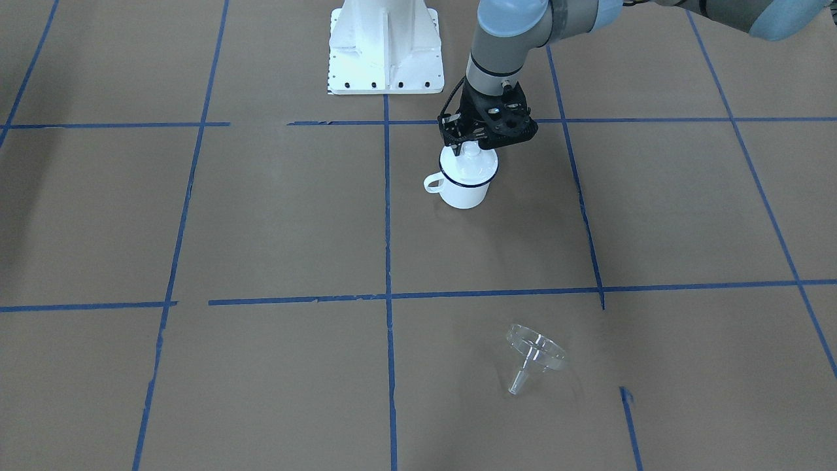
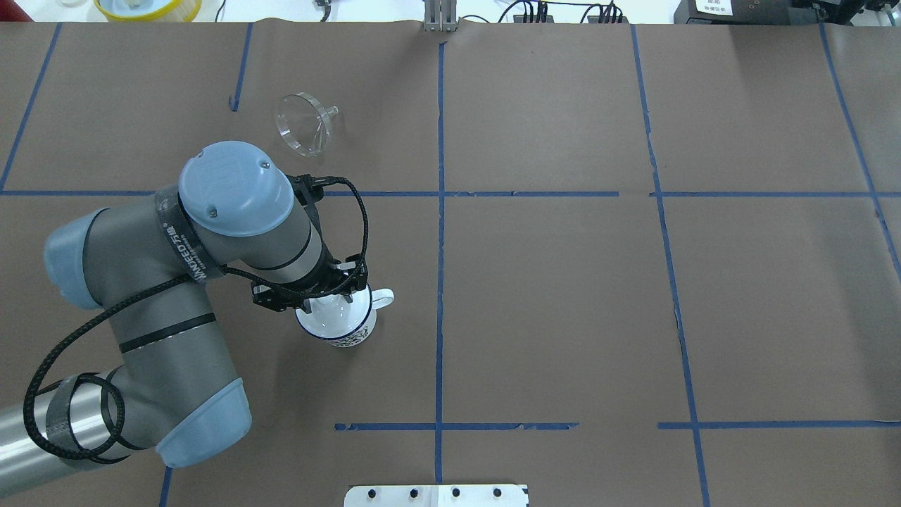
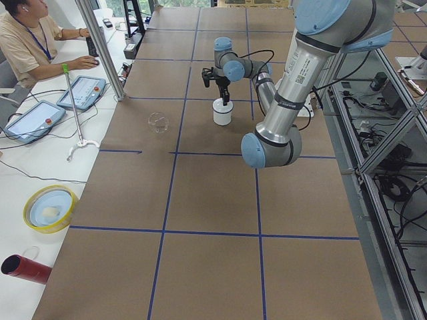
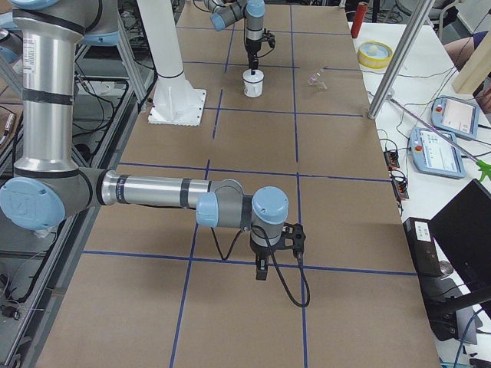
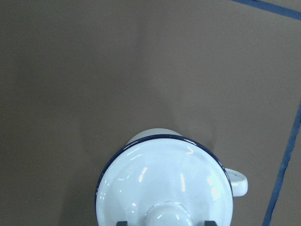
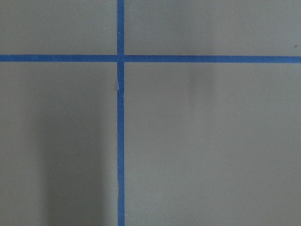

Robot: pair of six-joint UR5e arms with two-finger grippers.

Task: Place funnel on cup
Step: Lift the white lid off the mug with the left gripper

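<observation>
The cup's opening needs to be opened for the funnel (image 1: 533,356), so the robot's left gripper needs to grab the white lid by its knob (image 1: 471,149).
The cup (image 1: 463,191) is a white enamel mug with a dark blue rim and stands upright near the table's middle. A white domed lid (image 1: 469,167) with a knob sits on it. My left gripper (image 1: 465,145) hangs straight above. In the left wrist view its fingertips (image 5: 122,223) straddle the knob with gaps on both sides, so it is open. The clear funnel (image 1: 533,356) lies on its side, far from the cup; it also shows in the overhead view (image 2: 304,127). My right gripper (image 4: 261,268) shows only in the exterior right view, low over bare table; it is open.
The white robot base (image 1: 384,49) stands behind the cup. A yellow-rimmed bowl (image 3: 50,208), a red cylinder (image 3: 23,267) and control tablets (image 3: 83,92) lie on the side bench, where an operator (image 3: 23,37) sits. Blue tape lines (image 2: 440,211) cross the brown table cover.
</observation>
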